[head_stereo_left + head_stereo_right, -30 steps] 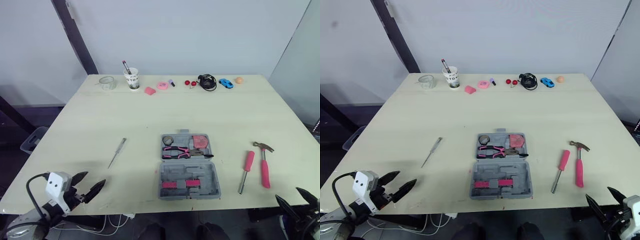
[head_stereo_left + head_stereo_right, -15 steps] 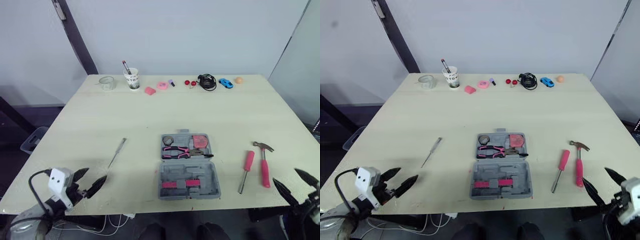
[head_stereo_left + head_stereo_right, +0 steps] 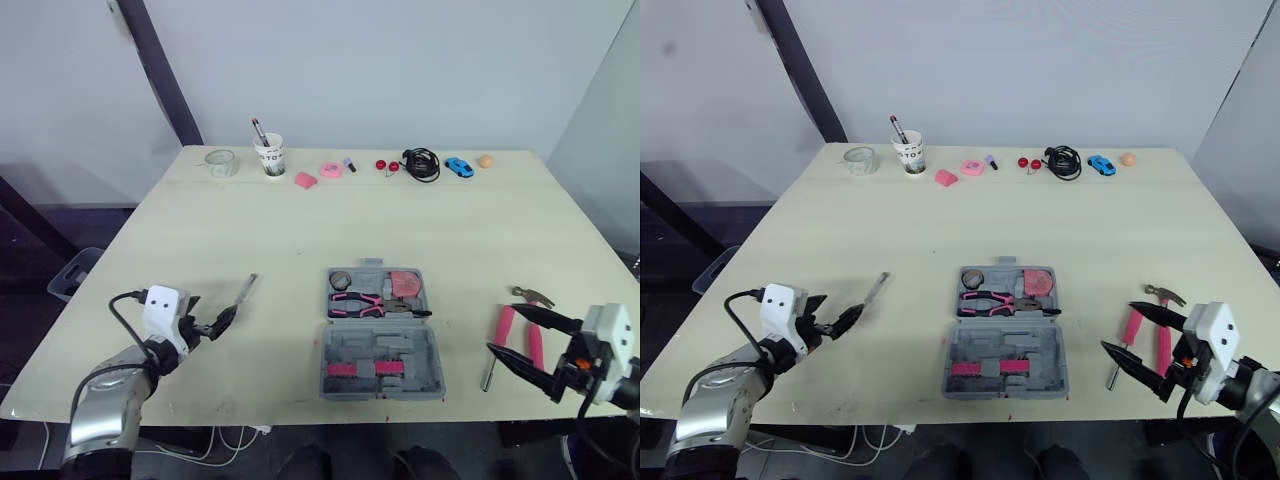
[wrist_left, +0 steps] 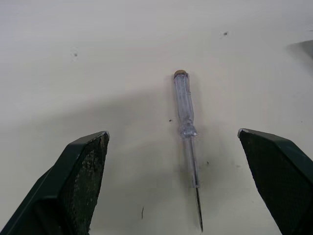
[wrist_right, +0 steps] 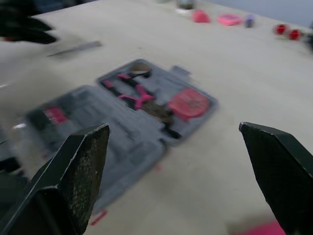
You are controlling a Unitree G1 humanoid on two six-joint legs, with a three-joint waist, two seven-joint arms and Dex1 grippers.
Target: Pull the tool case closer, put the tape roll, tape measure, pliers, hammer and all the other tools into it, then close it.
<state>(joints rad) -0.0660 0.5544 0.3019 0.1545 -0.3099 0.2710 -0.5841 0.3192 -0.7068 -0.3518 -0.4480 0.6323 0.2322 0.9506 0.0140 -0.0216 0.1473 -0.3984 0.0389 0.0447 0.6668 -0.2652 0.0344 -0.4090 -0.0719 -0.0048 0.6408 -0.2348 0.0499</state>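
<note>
The screwdriver should be held next by its transparent handle (image 3: pixel 247 286) in my left gripper. Then the clear-handled screwdriver should go in the tool case (image 3: pixel 383 335).
The grey tool case (image 3: pixel 383 335) lies open mid-table. In its far half sit a tape roll (image 3: pixel 340 279), pink-handled pliers (image 3: pixel 365 303) and a pink tape measure (image 3: pixel 403 284). A clear-handled screwdriver (image 4: pixel 186 122) lies left of the case, and my left gripper (image 3: pixel 208 318) stands open just short of it, its fingers either side in the left wrist view. At the right lie a pink screwdriver (image 3: pixel 497 335) and a pink hammer (image 3: pixel 531 297). My right gripper (image 3: pixel 522 340) hovers open over them, hiding part of the hammer handle. The right wrist view looks at the case (image 5: pixel 132 112).
Along the table's far edge stand a glass jar (image 3: pixel 218 162), a paper cup with a pen (image 3: pixel 268 155), small pink items (image 3: pixel 305 180), two red balls (image 3: pixel 386 165), a black cable (image 3: pixel 422 163), a blue toy car (image 3: pixel 459 167) and an orange ball (image 3: pixel 486 160).
Both grippers have moved further in over the table. The left moved toward the clear screwdriver, the right toward the pink screwdriver and hammer. The camera shifted slightly.
</note>
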